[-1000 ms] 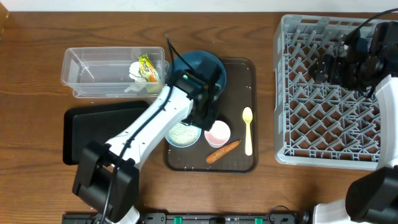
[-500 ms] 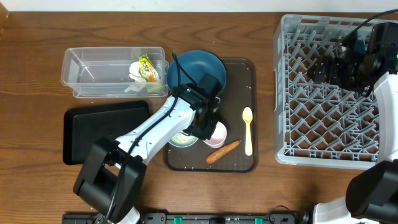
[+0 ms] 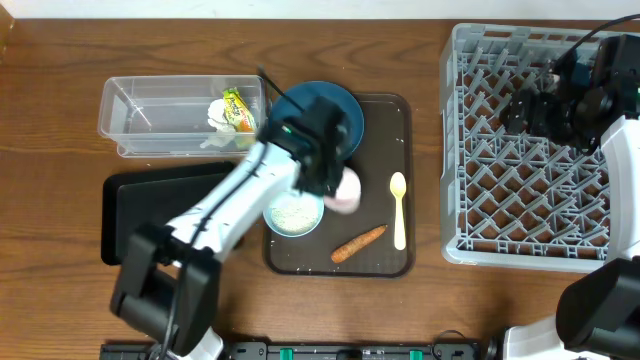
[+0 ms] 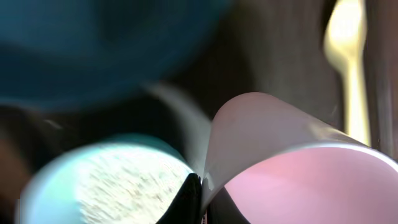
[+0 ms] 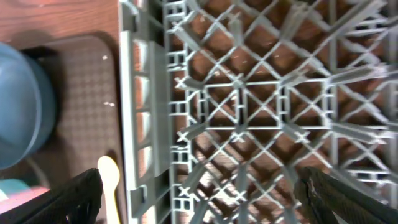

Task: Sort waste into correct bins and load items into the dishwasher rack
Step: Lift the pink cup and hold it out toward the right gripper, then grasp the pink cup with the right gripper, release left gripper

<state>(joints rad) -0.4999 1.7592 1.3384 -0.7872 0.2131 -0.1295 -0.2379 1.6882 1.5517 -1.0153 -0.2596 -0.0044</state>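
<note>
The pink cup (image 3: 347, 191) will next be grabbed across its outer sides by my right gripper, while my left gripper pinches its rim, to load the rack (image 3: 540, 200).
My left gripper (image 3: 335, 186) is shut on the rim of the small pink cup (image 3: 347, 191) and holds it tilted above the brown tray. In the left wrist view its fingertips (image 4: 198, 194) pinch the cup's wall (image 4: 292, 168). A blue-rimmed bowl holding white rice (image 3: 294, 214) sits just below it, also in the left wrist view (image 4: 106, 180). The dark blue plate (image 3: 322, 108), orange carrot (image 3: 358, 243) and pale yellow spoon (image 3: 398, 208) lie on the tray. My right gripper (image 3: 525, 112) is open and empty over the grey dishwasher rack (image 3: 540, 200). No light blue cup shows.
The clear tub (image 3: 150, 118) at the back left holds the green-yellow wrapper (image 3: 238, 108) and white tissue (image 3: 217, 115). The black tray (image 3: 150, 215) lies in front of it. The dark brown serving tray (image 3: 395, 260) sits mid-table. The right wrist view shows the rack's lattice (image 5: 249, 112).
My left gripper came down onto the pink cup, shut on its rim and lifted it up and back off the tray. The right arm has not moved.
</note>
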